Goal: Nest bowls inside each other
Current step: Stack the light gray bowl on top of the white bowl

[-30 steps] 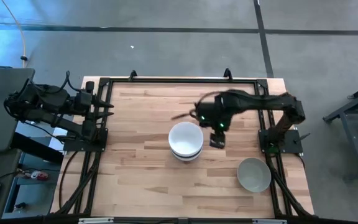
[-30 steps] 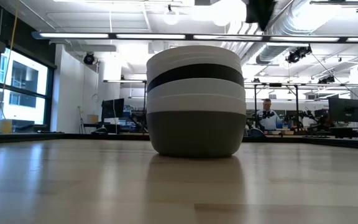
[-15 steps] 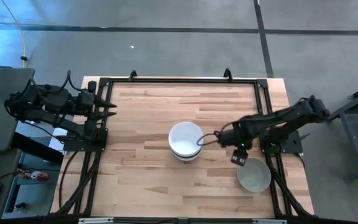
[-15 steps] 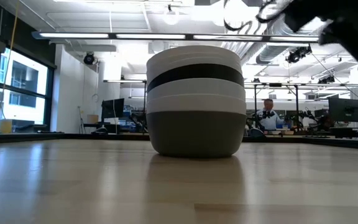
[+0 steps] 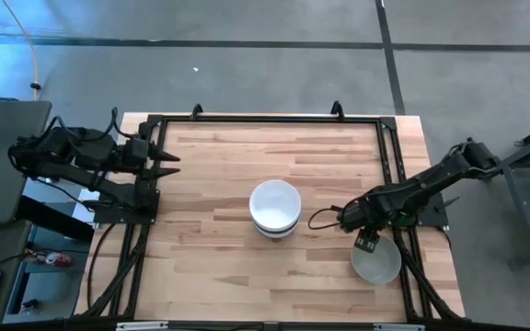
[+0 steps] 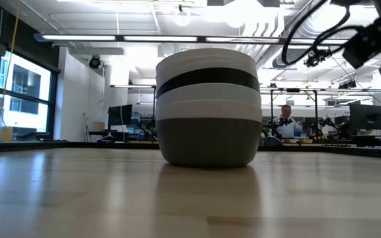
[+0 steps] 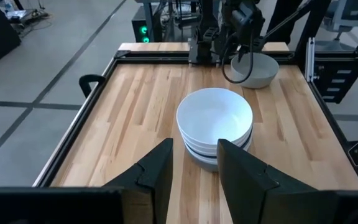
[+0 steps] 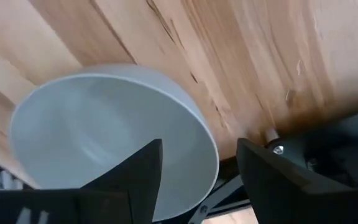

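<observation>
I need to pick up the grey bowl by its rim with my right gripper next. Then it can nest in the stack.
A stack of nested bowls stands on the table's middle: white on top, a black one and a grey one at the bottom in the low view. It also shows in the left wrist view. A lone grey bowl rests on its base at the near right; it also shows in the right wrist view. My right gripper is open above that bowl's far rim, touching nothing. My left gripper is open at the table's left edge, empty.
A black metal frame runs along the table's edges. The right arm's base stands at the right edge, close to the grey bowl. Bare wood lies to the left of and behind the stack.
My right gripper has swung from beside the stack's far right toward the table's near right corner and come down over the lone grey bowl. My left gripper has moved a little toward the table's middle. The bowls have stayed where they were.
</observation>
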Action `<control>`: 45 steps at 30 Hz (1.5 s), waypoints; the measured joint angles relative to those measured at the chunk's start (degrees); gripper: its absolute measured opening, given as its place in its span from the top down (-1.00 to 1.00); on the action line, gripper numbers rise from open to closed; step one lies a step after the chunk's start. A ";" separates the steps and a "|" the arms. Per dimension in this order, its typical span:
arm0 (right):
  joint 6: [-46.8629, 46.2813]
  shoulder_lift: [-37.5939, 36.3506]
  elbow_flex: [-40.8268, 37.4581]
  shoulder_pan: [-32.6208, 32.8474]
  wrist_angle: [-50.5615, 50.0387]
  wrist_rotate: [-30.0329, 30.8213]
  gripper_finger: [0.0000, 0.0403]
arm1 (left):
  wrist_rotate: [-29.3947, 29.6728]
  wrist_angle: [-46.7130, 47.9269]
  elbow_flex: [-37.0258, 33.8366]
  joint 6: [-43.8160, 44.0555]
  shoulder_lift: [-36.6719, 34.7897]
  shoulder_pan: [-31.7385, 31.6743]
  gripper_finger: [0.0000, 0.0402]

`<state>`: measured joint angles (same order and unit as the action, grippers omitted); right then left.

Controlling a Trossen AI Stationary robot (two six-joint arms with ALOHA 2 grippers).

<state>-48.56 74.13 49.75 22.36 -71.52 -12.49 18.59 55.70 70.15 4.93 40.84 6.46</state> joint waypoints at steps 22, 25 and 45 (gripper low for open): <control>5.10 0.00 -9.02 0.91 5.86 1.95 0.23 | -0.42 -0.35 -0.02 1.53 1.79 0.02 0.43; 5.12 0.00 -9.02 0.91 7.17 1.99 0.43 | -0.41 -0.79 -0.02 1.53 2.07 0.01 0.43; -1.65 0.00 -8.97 -4.28 15.69 3.19 0.99 | -0.44 -1.20 -0.04 0.87 2.97 0.02 0.43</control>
<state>-50.21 74.13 40.77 18.08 -55.83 -9.30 18.15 54.50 70.11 5.80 43.82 6.48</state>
